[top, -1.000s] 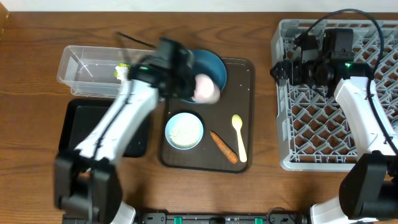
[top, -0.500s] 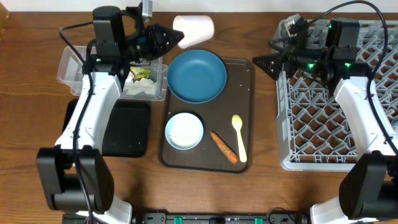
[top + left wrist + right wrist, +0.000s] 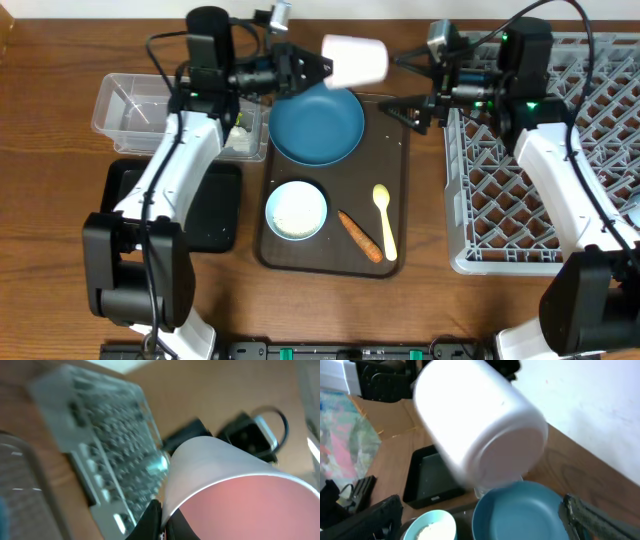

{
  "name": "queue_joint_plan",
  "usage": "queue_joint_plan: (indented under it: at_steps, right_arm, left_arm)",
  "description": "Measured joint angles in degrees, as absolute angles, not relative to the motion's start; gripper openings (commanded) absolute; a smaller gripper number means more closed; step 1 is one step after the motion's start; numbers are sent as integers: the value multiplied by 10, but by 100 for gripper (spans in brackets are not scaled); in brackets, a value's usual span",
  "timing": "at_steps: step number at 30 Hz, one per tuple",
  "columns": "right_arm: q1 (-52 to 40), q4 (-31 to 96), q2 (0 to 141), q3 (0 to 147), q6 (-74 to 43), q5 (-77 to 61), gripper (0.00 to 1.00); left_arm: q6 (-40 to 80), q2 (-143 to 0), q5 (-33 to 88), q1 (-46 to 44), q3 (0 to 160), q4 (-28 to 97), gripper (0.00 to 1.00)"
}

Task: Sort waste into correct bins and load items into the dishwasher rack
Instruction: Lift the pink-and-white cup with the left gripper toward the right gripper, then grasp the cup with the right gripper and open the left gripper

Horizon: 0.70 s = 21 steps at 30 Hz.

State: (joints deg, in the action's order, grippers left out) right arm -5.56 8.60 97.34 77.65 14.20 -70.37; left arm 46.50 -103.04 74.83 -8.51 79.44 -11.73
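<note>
The right gripper takes the pink cup around its base end next, opposite the pinched rim, to load it rim-first into the dishwasher rack.
My left gripper is shut on the rim of the pink cup and holds it on its side, in the air beyond the dark brown tray. In the left wrist view the fingers pinch the cup's rim. My right gripper is open and empty, its fingers pointing left just right of the cup. The right wrist view shows the cup ahead of the open jaws. The large dark blue bowl lies below. The grey dishwasher rack stands at the right.
On the brown tray lie a small pale bowl of rice, a carrot piece and a pale yellow spoon. The clear tub holds wrappers. The black tray sits in front of it.
My left arm has carried the pink cup right, from over the tray to the far edge near the rack. My right gripper has moved left toward the cup.
</note>
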Motion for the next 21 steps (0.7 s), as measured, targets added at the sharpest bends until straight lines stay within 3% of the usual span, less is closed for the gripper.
queue_joint_plan:
  at_steps: [7,21]
  right_arm:
    - [-60,69,973,776,176,-708,99]
    - [-69,-7,973,776,198,-798,97]
  left_arm:
    - [465,-1030,832,-94,794,-139,6]
    - [465,-1030,853,-94,794,-140,6]
